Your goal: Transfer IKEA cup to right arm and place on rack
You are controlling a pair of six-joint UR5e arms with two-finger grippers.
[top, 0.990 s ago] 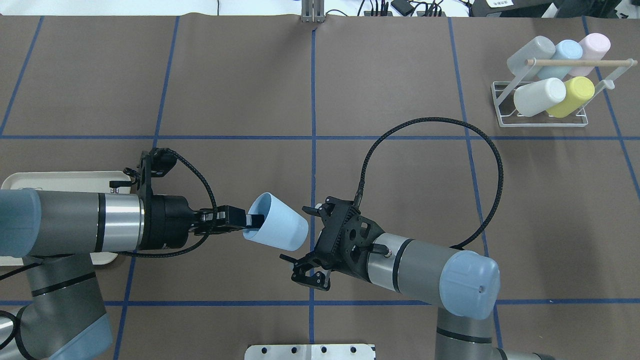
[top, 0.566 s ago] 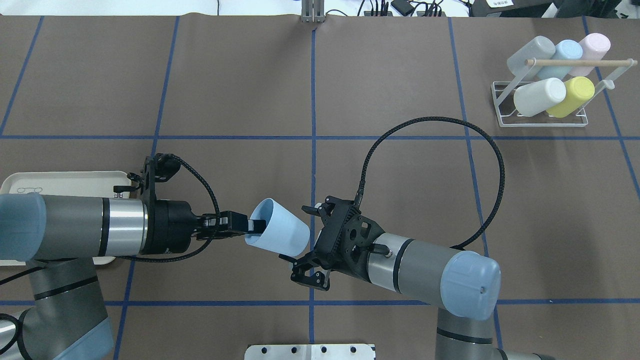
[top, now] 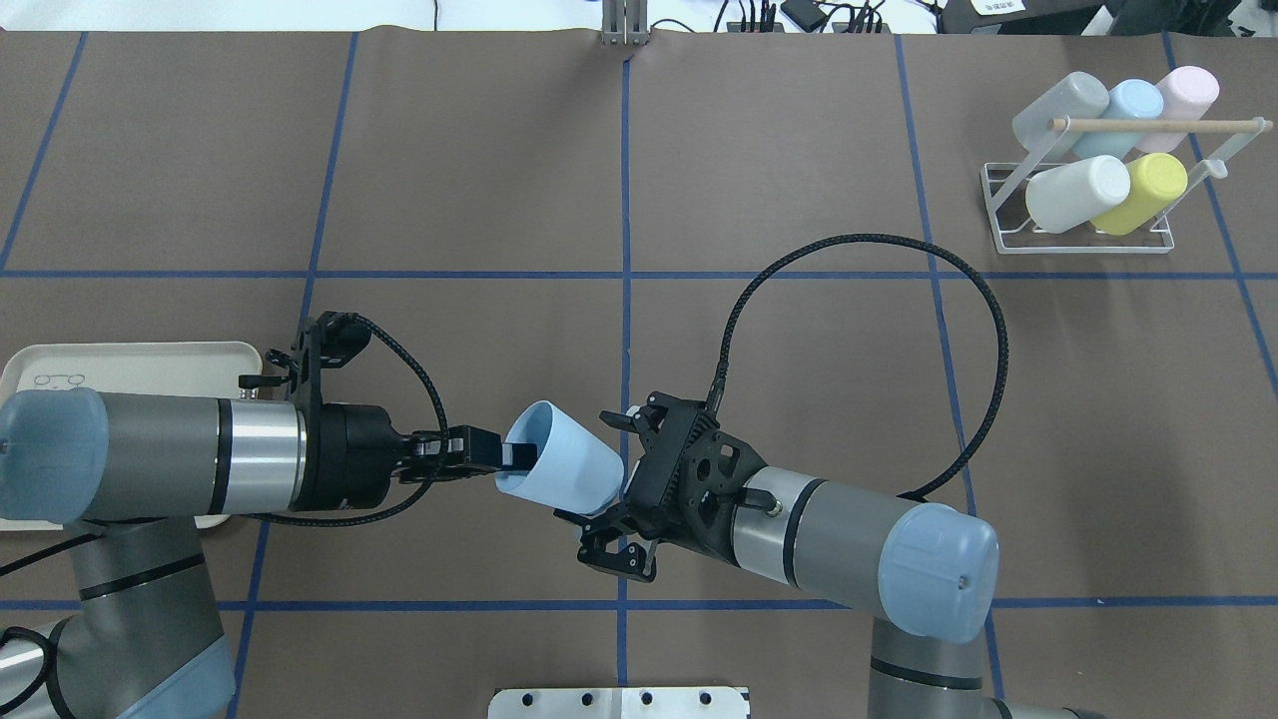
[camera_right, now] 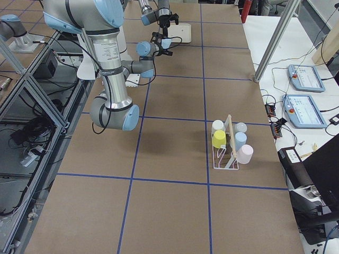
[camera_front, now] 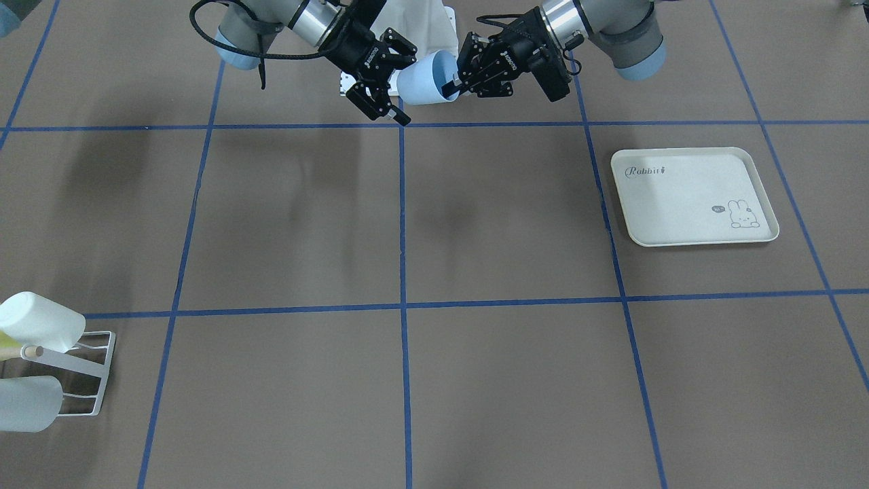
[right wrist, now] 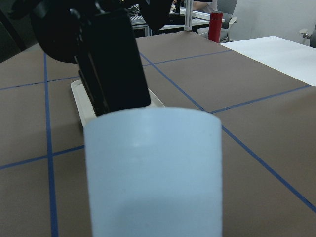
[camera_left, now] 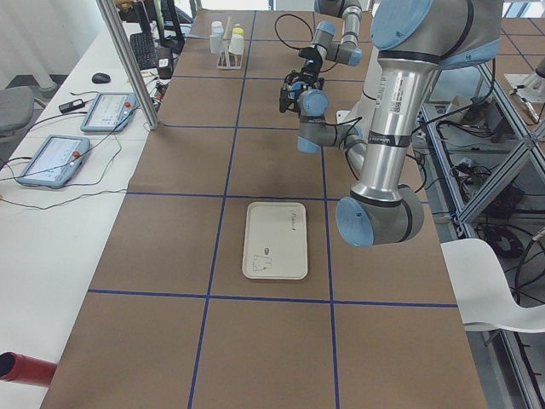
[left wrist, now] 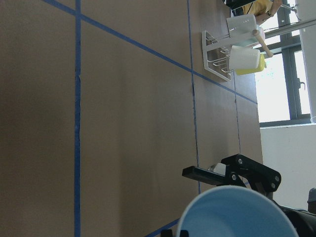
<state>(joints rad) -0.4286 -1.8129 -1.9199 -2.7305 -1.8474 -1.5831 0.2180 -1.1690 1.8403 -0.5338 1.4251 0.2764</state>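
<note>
My right gripper closes around the base end of the cup (camera_front: 405, 85) next, since the other gripper's fingers fill the cup's rim.
The light-blue IKEA cup (top: 564, 469) hangs in the air on its side, mouth toward the left arm. My left gripper (top: 519, 457) is shut on its rim, one finger inside. My right gripper (top: 606, 486) is open, its fingers spread above and below the cup's base, close to it. The front-facing view shows the same: the cup (camera_front: 424, 78) sits between the left gripper (camera_front: 453, 85) and the open right gripper (camera_front: 400, 85). The cup (right wrist: 153, 168) fills the lower middle of the right wrist view. The white wire rack (top: 1083, 243) stands at the far right and holds several cups.
The cream rabbit tray (camera_front: 692, 197) lies under the left arm, its edge showing in the overhead view (top: 130, 355). The right arm's thick black cable (top: 899, 245) loops over the table. A metal plate (top: 619, 699) sits at the near edge.
The left arm has carried the cup only slightly to the right, its base still between the right gripper's open fingers. The right arm has barely moved.
</note>
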